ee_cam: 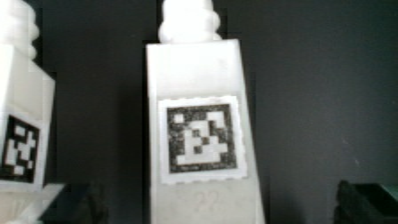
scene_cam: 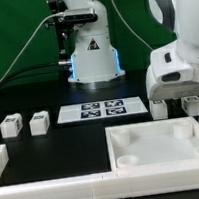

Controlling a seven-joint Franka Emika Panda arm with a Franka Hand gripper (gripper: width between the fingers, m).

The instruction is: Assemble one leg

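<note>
The leg's rounded tip has to stay free to go into the white panel, so my gripper should reach the leg and pick it up by its square tagged body [ee_cam: 206,170].
In the wrist view a white leg [ee_cam: 196,110] with a black-and-white tag lies between my fingertips [ee_cam: 71,205], which stand apart on either side of its end without touching it. A second leg [ee_cam: 18,120] lies beside it. My gripper [ee_cam: 214,205] is open. In the exterior view the gripper [scene_cam: 177,100] is low over the table at the exterior view's right, with two legs [scene_cam: 161,108] [scene_cam: 192,104] showing beneath the hand. Two more legs [scene_cam: 10,126] [scene_cam: 37,121] lie at the exterior view's left.
The marker board [scene_cam: 101,110] lies in the middle of the table. The large white recessed panel [scene_cam: 163,138] sits in front of the gripper. A white raised border [scene_cam: 45,167] runs along the front left. The arm's base [scene_cam: 90,58] stands behind.
</note>
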